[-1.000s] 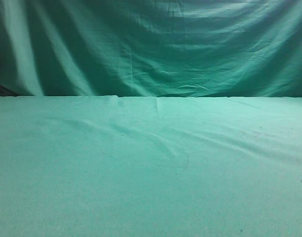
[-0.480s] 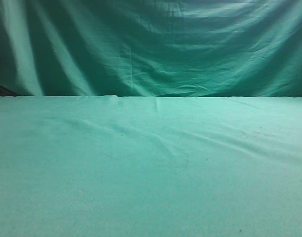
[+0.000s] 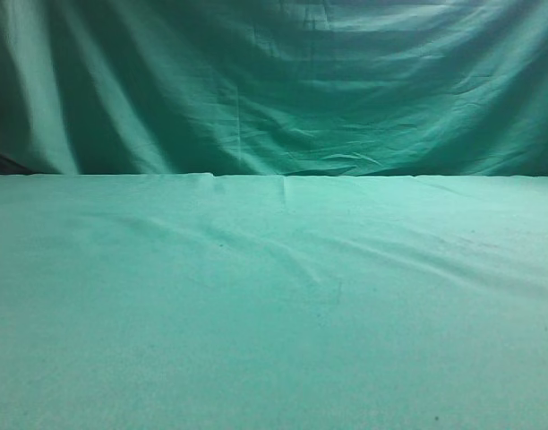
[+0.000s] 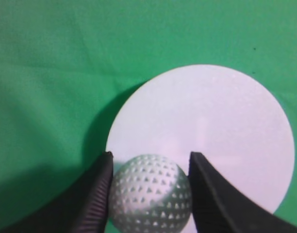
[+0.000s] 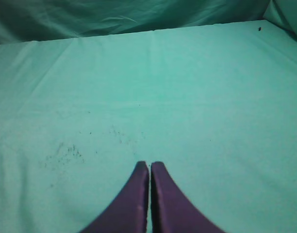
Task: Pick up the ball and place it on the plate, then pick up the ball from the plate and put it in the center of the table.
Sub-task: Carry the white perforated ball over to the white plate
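The white ball's base (image 4: 150, 196) is inside the plate's rim, low over the round plate (image 4: 221, 126), so it is time to open my left gripper.
In the left wrist view the dimpled white ball (image 4: 151, 194) sits between the two black fingers of my left gripper (image 4: 149, 162), and both fingers touch its sides. The ball is over the near left edge of the round white plate (image 4: 221, 126), which lies on the green table (image 4: 46, 82). I cannot tell whether the ball rests on the plate or hangs just above it. My right gripper (image 5: 149, 165) is shut and empty, low over bare green cloth (image 5: 197, 97). The exterior view shows only the table (image 3: 274, 313); the ball, the plate and both grippers are out of that view.
A draped green backdrop (image 3: 274, 90) hangs behind the table's far edge. The right wrist view shows the same far edge with folds behind it (image 5: 114, 19). Faint dark specks (image 5: 66, 153) mark the cloth left of the right gripper.
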### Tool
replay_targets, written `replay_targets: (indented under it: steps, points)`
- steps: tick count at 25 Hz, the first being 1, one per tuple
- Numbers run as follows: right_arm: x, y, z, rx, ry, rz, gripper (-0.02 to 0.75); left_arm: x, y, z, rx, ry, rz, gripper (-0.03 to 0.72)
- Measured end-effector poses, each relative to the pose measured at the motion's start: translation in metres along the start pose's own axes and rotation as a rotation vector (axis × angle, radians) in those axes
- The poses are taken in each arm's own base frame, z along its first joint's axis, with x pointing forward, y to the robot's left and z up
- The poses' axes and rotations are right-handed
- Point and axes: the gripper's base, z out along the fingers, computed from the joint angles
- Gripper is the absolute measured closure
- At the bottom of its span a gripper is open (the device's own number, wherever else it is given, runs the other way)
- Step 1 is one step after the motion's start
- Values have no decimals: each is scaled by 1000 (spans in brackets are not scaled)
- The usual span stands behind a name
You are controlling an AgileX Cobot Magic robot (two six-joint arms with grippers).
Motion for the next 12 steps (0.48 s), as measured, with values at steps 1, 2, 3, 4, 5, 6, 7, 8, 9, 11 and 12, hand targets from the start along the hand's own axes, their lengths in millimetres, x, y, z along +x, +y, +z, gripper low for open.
replay_targets:
  steps: [1,2,3,4,5,6,7,8,9,11,12]
  points:
    - [0,0,0,0,0,0,738,0,0,0,3,0,-4,379]
    - [0,0,0,0,0,0,738,0,-1,0,12,1,-18,379]
    - [0,0,0,0,0,0,738,0,-2,0,21,2,-31,379]
    - [0,0,0,0,0,0,738,0,-3,0,33,2,-48,289]
    - [0,0,0,0,0,0,738,-1,-4,0,45,3,-67,230]
    - [0,0,0,0,0,0,738,-3,-5,-2,62,4,-94,154]
    - [0,0,0,0,0,0,738,-8,-6,-5,82,-1,-123,90]
    - [0,0,0,0,0,0,738,-13,-7,-10,100,1,-144,50]
    - [0,0,0,0,0,0,738,-21,-8,-17,126,-7,-155,31]
    - [0,0,0,0,0,0,738,-39,-11,-35,193,-36,-148,45]
    - [0,0,0,0,0,0,738,-45,-12,-45,227,-50,-129,45]
